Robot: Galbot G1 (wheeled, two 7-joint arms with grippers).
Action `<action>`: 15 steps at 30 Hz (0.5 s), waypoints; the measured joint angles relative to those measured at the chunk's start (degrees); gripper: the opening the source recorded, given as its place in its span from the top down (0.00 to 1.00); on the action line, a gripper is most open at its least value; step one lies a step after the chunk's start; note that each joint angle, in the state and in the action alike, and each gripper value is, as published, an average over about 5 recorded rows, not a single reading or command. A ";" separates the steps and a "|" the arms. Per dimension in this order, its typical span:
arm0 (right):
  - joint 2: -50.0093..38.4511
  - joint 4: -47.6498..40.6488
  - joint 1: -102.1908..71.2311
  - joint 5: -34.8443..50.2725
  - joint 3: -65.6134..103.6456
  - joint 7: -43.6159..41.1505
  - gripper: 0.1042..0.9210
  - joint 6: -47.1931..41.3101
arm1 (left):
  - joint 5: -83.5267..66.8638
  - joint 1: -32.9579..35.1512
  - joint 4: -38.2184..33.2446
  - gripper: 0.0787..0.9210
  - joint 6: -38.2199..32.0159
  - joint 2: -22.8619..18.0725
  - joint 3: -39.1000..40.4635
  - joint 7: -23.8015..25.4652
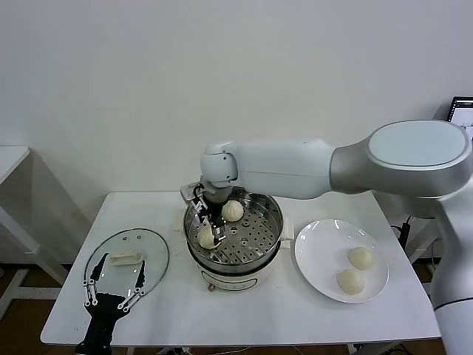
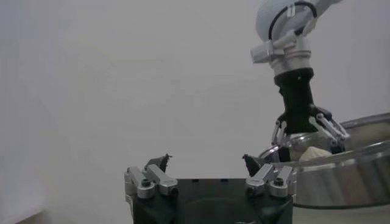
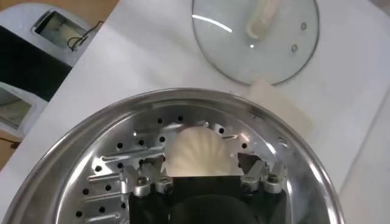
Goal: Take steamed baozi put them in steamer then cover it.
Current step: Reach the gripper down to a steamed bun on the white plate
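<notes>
I will add another steamed baozi to the steamer, so my right gripper will grab the baozi on the white plate by its rounded sides next.
The steel steamer stands mid-table with two baozi on its perforated tray. One baozi lies at the back. The other baozi rests on the tray between the spread fingers of my right gripper, which is open and reaches down into the pot. Two more baozi sit on the white plate to the right. My left gripper is open and empty, raised at the table's front left, near the glass lid.
The lid lies flat on the white table, left of the steamer, with its pale handle up. A second white table edge shows at far left. The left wrist view shows my right gripper over the steamer.
</notes>
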 measured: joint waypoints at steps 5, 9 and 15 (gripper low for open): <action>-8.26 3.41 2.30 -2.79 2.62 -2.78 0.12 2.26 | 0.20 -0.09 -0.20 0.12 0.27 0.07 0.37 -0.17; -16.03 4.67 3.84 -5.29 3.76 -6.70 0.12 4.80 | 0.42 -0.01 -0.39 0.12 0.37 0.22 0.48 -0.22; -26.94 5.22 3.85 -9.96 4.04 -11.62 0.12 8.65 | 0.68 0.12 -0.43 0.12 0.39 0.24 0.58 -0.28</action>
